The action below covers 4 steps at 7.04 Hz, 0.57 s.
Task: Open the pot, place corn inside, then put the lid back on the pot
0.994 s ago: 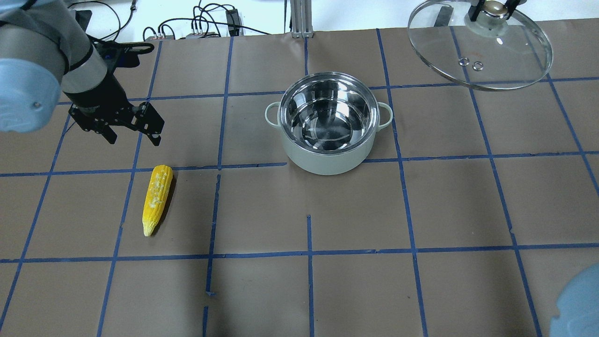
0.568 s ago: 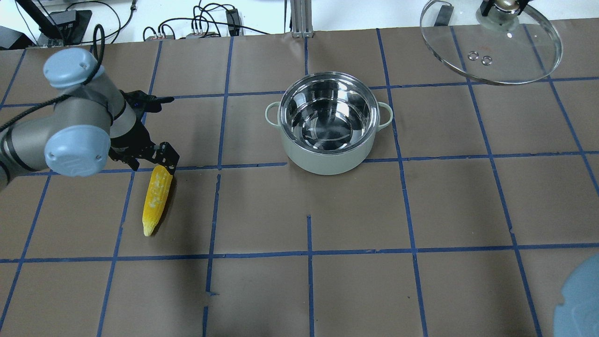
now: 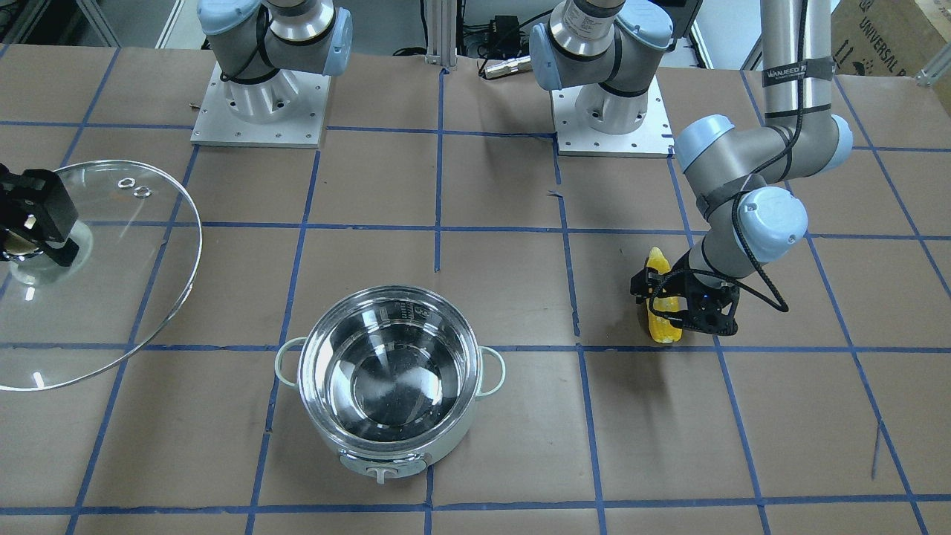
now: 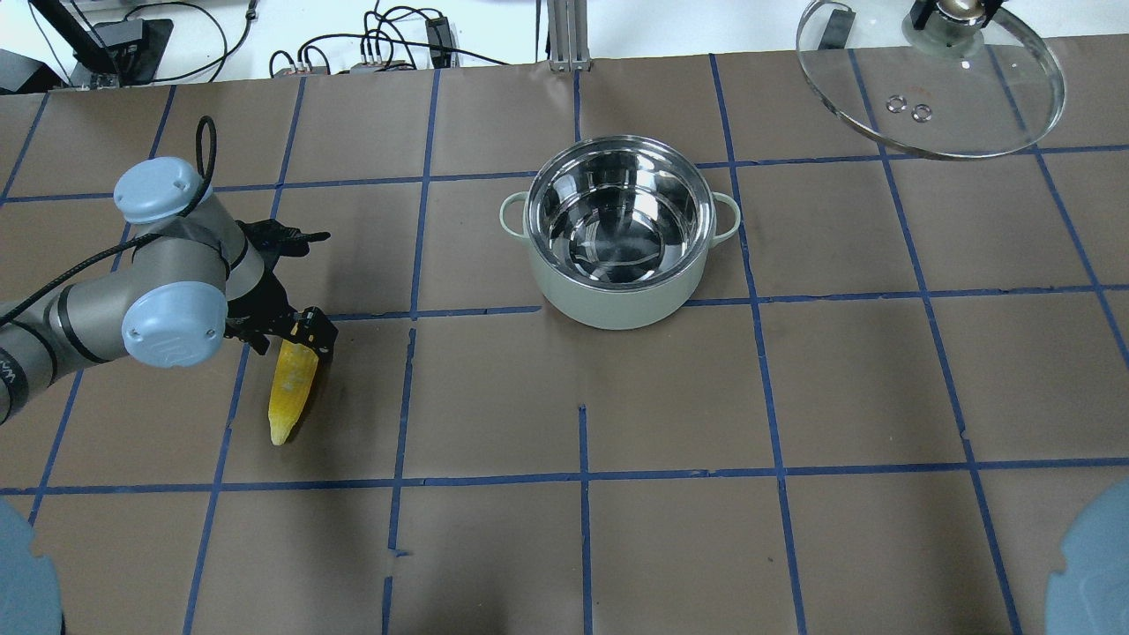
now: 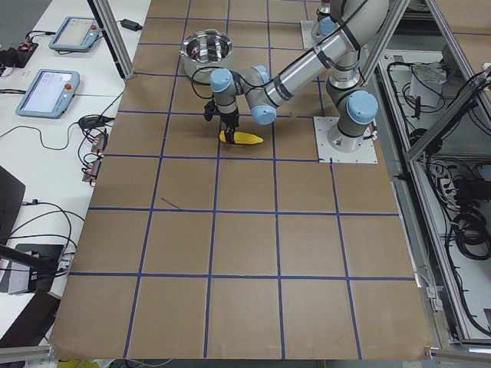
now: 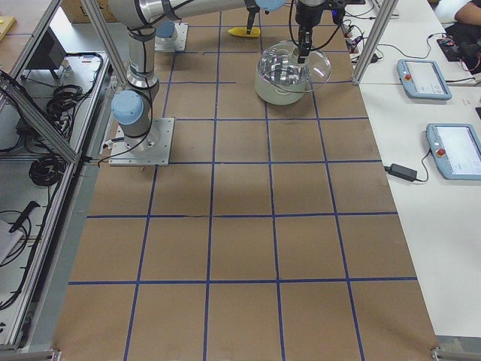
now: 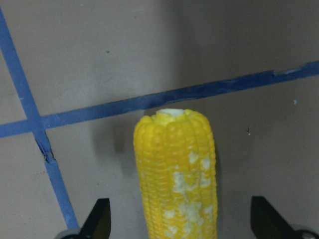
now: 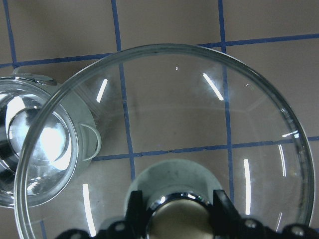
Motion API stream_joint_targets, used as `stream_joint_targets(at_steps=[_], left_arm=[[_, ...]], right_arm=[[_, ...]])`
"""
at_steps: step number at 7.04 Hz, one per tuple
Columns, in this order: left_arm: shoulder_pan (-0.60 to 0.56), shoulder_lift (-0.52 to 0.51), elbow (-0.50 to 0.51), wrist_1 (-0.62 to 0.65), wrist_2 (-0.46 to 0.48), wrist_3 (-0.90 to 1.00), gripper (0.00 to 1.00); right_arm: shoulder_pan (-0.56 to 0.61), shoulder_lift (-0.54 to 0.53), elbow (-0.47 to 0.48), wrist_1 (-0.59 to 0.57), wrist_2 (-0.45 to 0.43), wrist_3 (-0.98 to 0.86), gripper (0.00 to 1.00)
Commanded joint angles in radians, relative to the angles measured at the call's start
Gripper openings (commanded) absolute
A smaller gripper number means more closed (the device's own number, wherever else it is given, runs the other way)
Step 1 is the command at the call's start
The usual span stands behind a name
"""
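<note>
My left gripper is to grab the yellow corn around its kernel-covered body (image 3: 663, 316) next, and then the corn will go inside the open pot (image 3: 388, 365).
The corn (image 4: 287, 397) lies on the table at the left, its tip pointing toward the robot. My left gripper (image 4: 293, 339) is open, low over the corn's thick end. In the left wrist view the fingers (image 7: 98, 219) stand on either side of the corn (image 7: 177, 174) with gaps. The pot (image 4: 617, 309) stands open and empty at the table's middle, also in the front view (image 3: 438, 452). My right gripper (image 4: 951, 7) is shut on the knob of the lid (image 4: 970, 115) and holds it tilted in the air at the far right, away from the pot.
Blue tape lines grid the brown table. Cables and an aluminium post (image 4: 564, 35) stand along the far edge. The two arm bases (image 3: 260, 104) sit on the robot's side. The pot's side handle (image 8: 92, 142) shows through the lid glass.
My left arm has swung down and nearer, bringing its open gripper from beyond the corn to straddle its thick end. The right gripper has carried the lid slightly farther right.
</note>
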Motion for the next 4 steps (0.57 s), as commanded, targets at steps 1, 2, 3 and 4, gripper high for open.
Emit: stream_joint_targets(at_steps=[1, 2, 3, 4], left_arm=[[-0.002, -0.010, -0.004, 0.004, 0.001, 0.003, 0.61], [-0.002, -0.012, -0.004, 0.004, 0.002, 0.009, 0.36], [-0.002, -0.004, 0.007, 0.007, 0.001, 0.018, 0.18], [-0.003, -0.007, 0.028, 0.006, -0.007, 0.017, 0.17]], right_arm=[[0.004, 0.004, 0.001, -0.042, -0.058, 0.000, 0.13], [0.004, 0.006, 0.001, -0.047, -0.060, 0.001, 0.13], [0.005, 0.010, 0.001, -0.053, -0.060, 0.001, 0.13], [0.007, 0.010, 0.002, -0.051, -0.059, 0.001, 0.13]])
